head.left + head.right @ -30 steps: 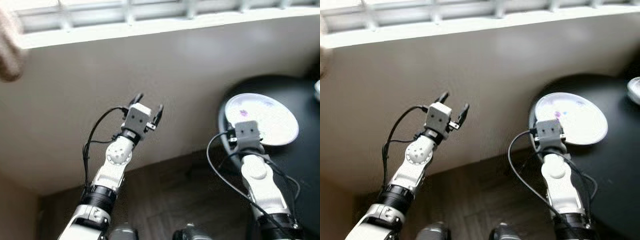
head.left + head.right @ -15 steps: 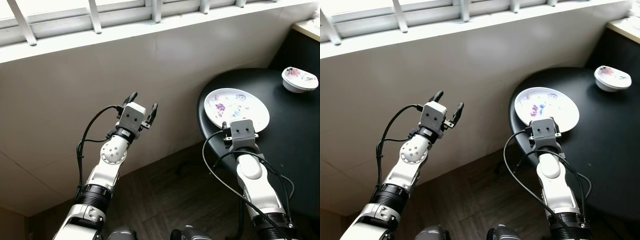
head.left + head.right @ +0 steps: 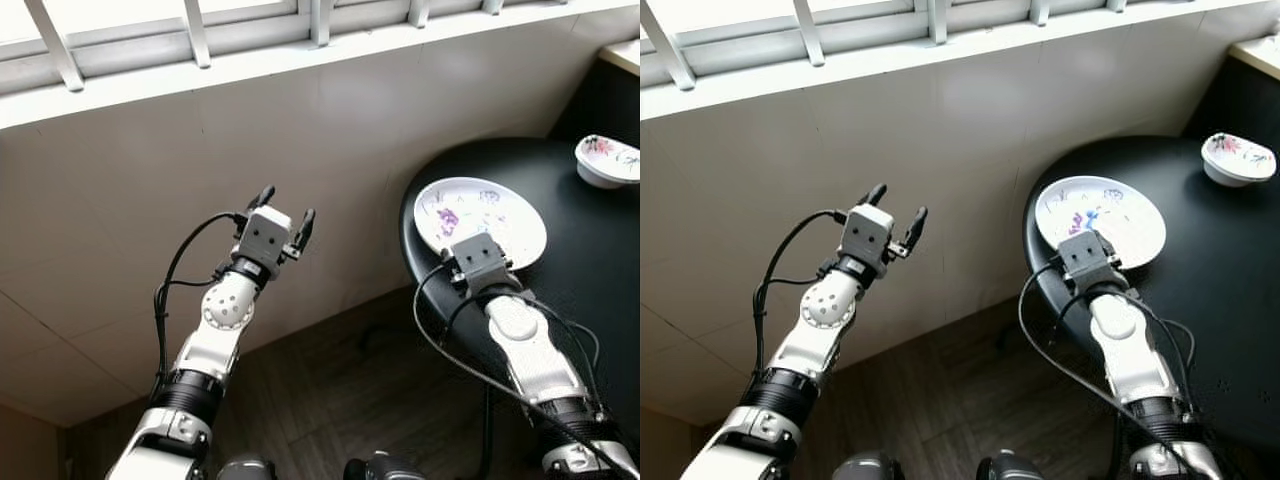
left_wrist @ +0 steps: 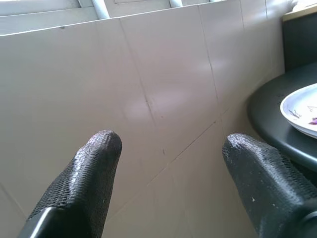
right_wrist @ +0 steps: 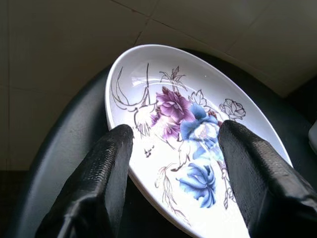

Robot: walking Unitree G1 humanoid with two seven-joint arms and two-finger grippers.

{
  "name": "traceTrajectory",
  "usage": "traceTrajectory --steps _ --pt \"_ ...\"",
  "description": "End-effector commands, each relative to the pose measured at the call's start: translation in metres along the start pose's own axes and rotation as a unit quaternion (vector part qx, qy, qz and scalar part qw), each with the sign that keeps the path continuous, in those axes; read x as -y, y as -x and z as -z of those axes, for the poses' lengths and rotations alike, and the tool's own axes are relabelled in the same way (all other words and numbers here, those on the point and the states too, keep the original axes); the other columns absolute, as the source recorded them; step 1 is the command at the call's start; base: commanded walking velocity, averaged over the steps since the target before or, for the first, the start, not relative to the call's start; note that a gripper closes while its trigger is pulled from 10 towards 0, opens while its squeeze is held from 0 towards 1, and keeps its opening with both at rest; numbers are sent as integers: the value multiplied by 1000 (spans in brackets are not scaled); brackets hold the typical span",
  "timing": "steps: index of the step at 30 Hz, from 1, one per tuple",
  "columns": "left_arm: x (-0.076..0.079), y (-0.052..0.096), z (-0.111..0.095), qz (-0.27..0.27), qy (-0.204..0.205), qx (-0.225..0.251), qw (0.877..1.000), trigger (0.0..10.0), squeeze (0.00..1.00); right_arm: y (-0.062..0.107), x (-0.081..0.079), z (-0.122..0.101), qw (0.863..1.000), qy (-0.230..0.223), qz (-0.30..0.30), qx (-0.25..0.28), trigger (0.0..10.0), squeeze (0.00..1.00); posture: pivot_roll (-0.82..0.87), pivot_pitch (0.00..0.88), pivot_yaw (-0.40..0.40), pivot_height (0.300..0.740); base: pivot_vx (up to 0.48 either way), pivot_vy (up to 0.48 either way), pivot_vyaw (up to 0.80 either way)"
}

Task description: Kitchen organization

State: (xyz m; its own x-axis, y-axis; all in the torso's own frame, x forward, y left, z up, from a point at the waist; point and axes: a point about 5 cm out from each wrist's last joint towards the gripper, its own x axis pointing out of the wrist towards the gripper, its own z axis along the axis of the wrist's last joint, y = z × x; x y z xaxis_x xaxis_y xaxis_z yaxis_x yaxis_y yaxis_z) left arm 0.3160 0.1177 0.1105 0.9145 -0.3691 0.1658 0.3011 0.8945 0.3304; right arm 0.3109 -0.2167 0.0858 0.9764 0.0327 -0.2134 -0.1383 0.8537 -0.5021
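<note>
The plate spreads wider than the right gripper's open fingers, so the robot's right gripper should next pinch the plate by its thin raised rim (image 3: 433, 246) (image 5: 151, 199).
A white plate (image 3: 500, 205) painted with purple and blue flowers lies near the left edge of a round black table (image 3: 590, 290). My right gripper (image 5: 177, 130) is open and hovers over the plate's near rim, its two fingers spread to either side of the flower pattern (image 5: 183, 114). My left gripper (image 3: 287, 202) is open and empty. It is raised in front of the beige tiled wall (image 4: 163, 89), well to the left of the table.
A small white flowered bowl (image 3: 610, 160) sits at the far right of the table. A white window sill with bars (image 3: 250, 55) runs along the top. Dark wood floor (image 3: 350, 380) lies below, between the wall and the table.
The camera has swung to the right and steadied, bringing the bowl into view. My right gripper stays at the plate's near rim with its forearm angled more to the right. The left gripper holds its pose.
</note>
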Motion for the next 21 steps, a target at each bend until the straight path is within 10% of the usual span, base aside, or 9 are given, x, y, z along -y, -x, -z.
traceTrajectory --steps 1,21 --pt "1 -2 -1 1 -5 -1 1000 10000 0 -2 3 5 1000 3 -17 -9 10000 0 64 0 -42 740 0 0 0" --pt "-1 -2 1 -2 -10 -6 1000 10000 0 -13 19 30 993 -17 -97 -68 10000 0 77 0 -47 740 0 0 0"
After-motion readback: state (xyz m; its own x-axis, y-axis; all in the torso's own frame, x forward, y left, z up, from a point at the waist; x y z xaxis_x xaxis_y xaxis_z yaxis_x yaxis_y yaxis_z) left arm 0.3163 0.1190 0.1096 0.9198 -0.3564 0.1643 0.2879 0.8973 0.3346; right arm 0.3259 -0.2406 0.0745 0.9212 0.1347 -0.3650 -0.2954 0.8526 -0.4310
